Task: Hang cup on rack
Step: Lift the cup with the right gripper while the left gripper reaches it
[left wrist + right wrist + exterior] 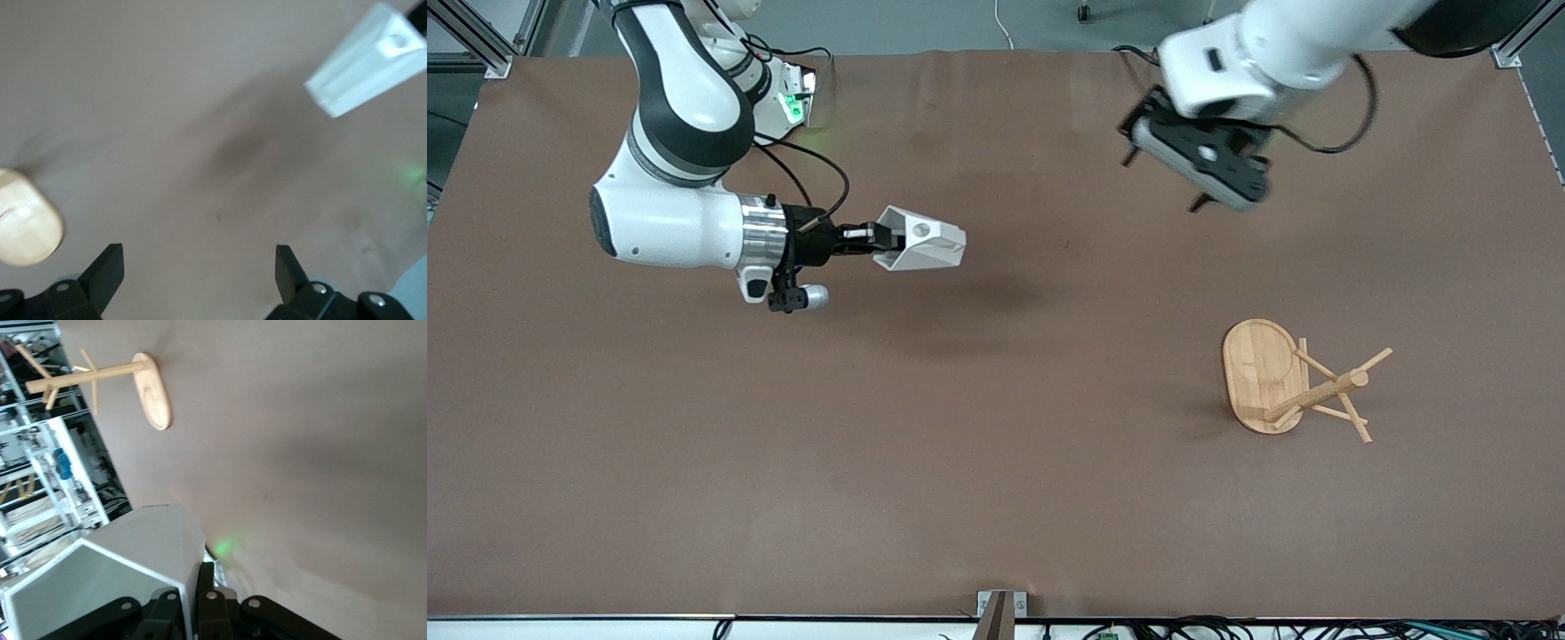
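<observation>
I need to grab the white faceted cup by its closed base with my left gripper. The cup's open rim then stays free to go over the rack's peg [1376, 359].
My right gripper [879, 242] is shut on the rim wall of the white faceted cup [921, 240] and holds it on its side in the air over the brown table, toward the right arm's end. The cup fills the lower left of the right wrist view [113, 580]; it also shows in the left wrist view [370, 63]. The bamboo rack [1294, 380] stands on its oval base toward the left arm's end, nearer to the front camera, and shows in the right wrist view [107, 377]. My left gripper [1165, 182] is open and empty in the air over the table, between the robots' bases and the rack.
The brown table cover [996, 462] runs wide and bare around the rack. A green light [793, 108] glows at the right arm's base. The rack's base edge shows in the left wrist view [23, 227].
</observation>
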